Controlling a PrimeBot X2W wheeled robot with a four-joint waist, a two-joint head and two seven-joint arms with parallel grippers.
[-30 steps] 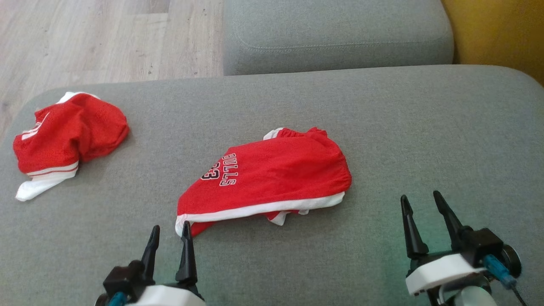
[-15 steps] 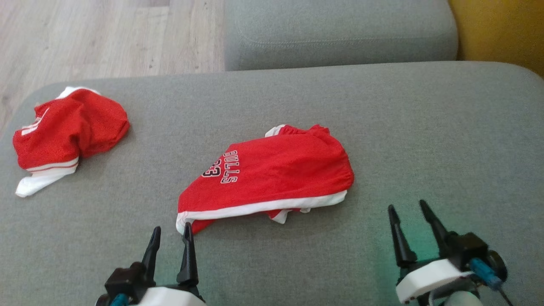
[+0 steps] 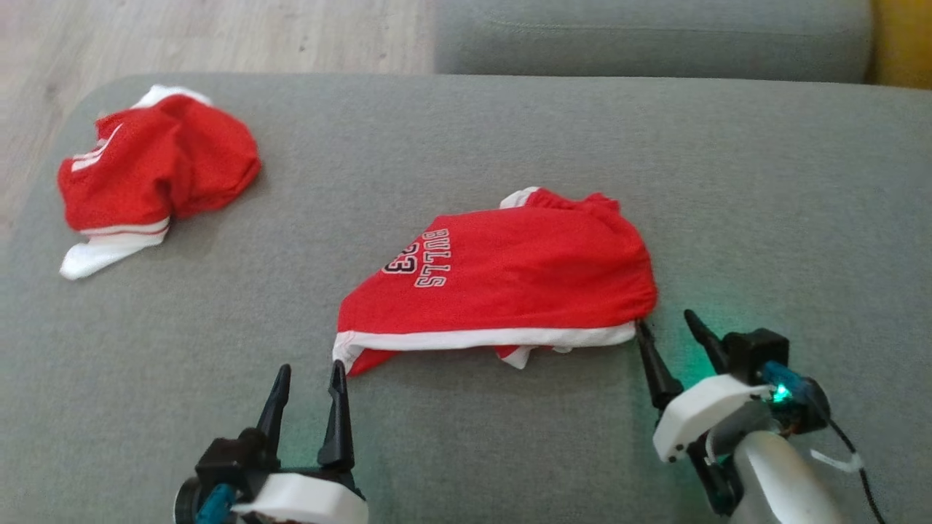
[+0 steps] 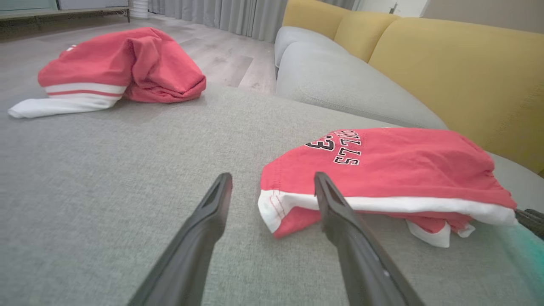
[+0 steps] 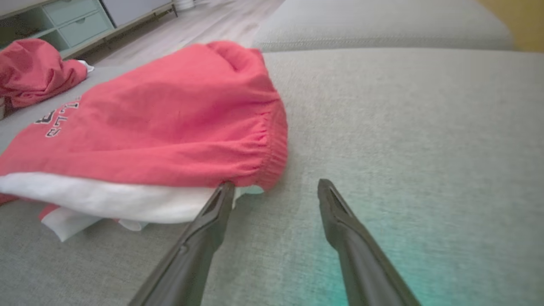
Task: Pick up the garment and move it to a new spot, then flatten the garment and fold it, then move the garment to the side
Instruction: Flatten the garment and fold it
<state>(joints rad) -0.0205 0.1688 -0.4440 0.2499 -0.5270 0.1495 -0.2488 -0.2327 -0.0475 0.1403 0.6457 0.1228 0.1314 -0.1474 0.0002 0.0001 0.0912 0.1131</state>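
I need to grab the white hem's corner [image 3: 630, 331] beside the garment's gathered piece of cloth with my right gripper next, because the red cloth [image 3: 533, 271] lies loose and crumpled over the cushion.
A red "BULLS 23" garment [image 3: 510, 276] with a white hem lies crumpled on the grey cushion [image 3: 764, 182]. My left gripper [image 3: 309, 367] stands open just short of its near left corner, which sits between and beyond the fingertips in the left wrist view, where the gripper [image 4: 273, 176] faces the garment [image 4: 403, 165]. My right gripper [image 3: 664, 320] is open at the near right corner. In the right wrist view, the gripper [image 5: 276, 183] has its left fingertip against the hem of the garment [image 5: 170, 127]. Neither gripper holds anything.
A second red and white garment [image 3: 160, 167] lies bunched at the cushion's far left, near the edge. A grey back cushion [image 3: 655, 36] runs behind, with a yellow sofa back [image 4: 446, 63] to the right. Wooden floor [image 3: 218, 36] lies beyond the left edge.
The head camera has shifted, so the whole scene sits differently. My right gripper has moved in to the garment's right corner. My left gripper stays by the left corner.
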